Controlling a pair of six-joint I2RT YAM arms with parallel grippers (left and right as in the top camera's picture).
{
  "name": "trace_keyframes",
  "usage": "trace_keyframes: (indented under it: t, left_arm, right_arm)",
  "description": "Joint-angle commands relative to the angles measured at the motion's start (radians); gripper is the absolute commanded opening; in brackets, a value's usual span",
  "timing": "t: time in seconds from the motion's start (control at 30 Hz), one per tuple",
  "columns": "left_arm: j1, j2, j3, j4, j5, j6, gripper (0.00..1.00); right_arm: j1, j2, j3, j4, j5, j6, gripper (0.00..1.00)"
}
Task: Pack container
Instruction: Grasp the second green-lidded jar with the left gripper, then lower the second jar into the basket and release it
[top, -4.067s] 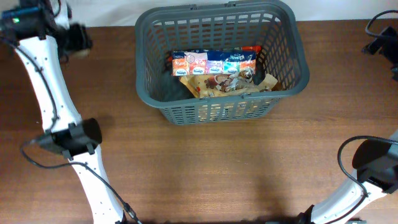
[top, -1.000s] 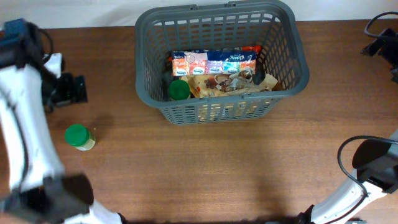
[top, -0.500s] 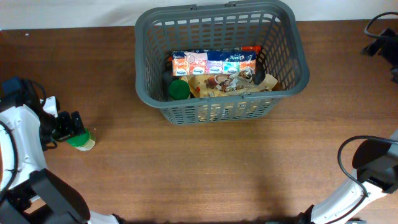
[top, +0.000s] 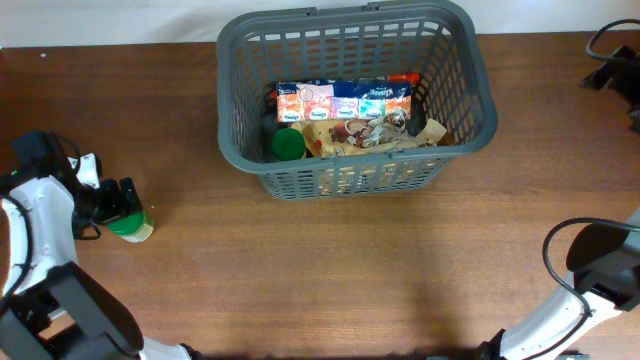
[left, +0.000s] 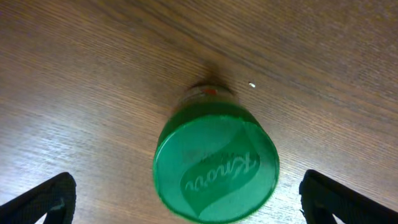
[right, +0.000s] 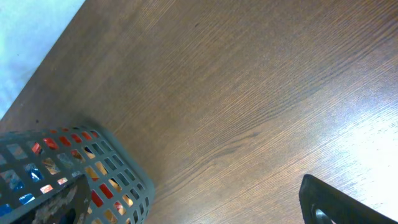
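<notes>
The left gripper needs to grab the jar from above, with its fingers across its green lid (top: 127, 223), so that the jar's body stays free to go down into the basket (top: 350, 182).
The dark grey basket (top: 350, 182) stands at the back middle of the table. It holds a row of colourful cartons (top: 345, 101), a crinkled snack bag (top: 365, 133) and a green-lidded jar (top: 288, 145). A second green-lidded jar (top: 130, 224) stands on the table at the far left. My left gripper (top: 112, 202) is open just above this jar. In the left wrist view its lid (left: 214, 165) lies between the spread fingers (left: 196, 208), not touched. My right gripper (top: 615, 68) is open and empty at the far right. Its wrist view shows a corner of the basket (right: 93, 168).
The brown wooden table (top: 350, 280) runs across the whole view. Black cables (top: 575, 250) loop by the right arm's base at the right edge. The left arm's white links (top: 40, 220) lie along the left edge.
A green-lidded jar has appeared in the basket. My left gripper has swung from the back left down to the second jar on the table. The right arm has not moved.
</notes>
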Motion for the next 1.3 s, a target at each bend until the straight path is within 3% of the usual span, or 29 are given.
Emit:
trace_keyframes:
  t: [0.0, 0.47, 0.67, 0.87, 1.0, 1.1, 1.17, 1.27]
  left_arm:
    - [-0.004, 0.073, -0.006, 0.006, 0.016, -0.040, 0.96]
    - [-0.012, 0.214, -0.006, 0.029, 0.015, -0.062, 0.89]
    - [-0.032, 0.214, -0.006, 0.029, 0.000, -0.062, 0.71]
    - [-0.034, 0.214, -0.006, 0.027, 0.000, -0.062, 0.68]
    - [-0.034, 0.214, -0.006, 0.023, 0.001, -0.062, 0.44]
    - [-0.034, 0.214, -0.004, 0.011, 0.001, -0.062, 0.14]
    - [-0.034, 0.213, 0.010, -0.021, 0.002, -0.062, 0.02]
    - [-0.034, 0.212, 0.079, -0.101, 0.002, -0.062, 0.02]
  right_arm:
    - [0.004, 0.005, -0.003, 0.002, -0.005, 0.002, 0.99]
    - [0.004, 0.005, -0.003, -0.005, -0.005, 0.002, 0.99]
    - [0.004, 0.005, -0.003, -0.005, -0.005, 0.002, 0.99]
    - [0.004, 0.005, -0.003, -0.005, -0.005, 0.002, 0.99]
    - [0.004, 0.005, -0.003, -0.005, -0.005, 0.002, 0.99]
    - [0.004, 0.005, -0.003, -0.005, -0.005, 0.002, 0.99]
    - [0.004, 0.005, -0.003, -0.005, -0.005, 0.002, 0.99]
    - [0.004, 0.005, -0.003, -0.005, -0.005, 0.002, 0.99]
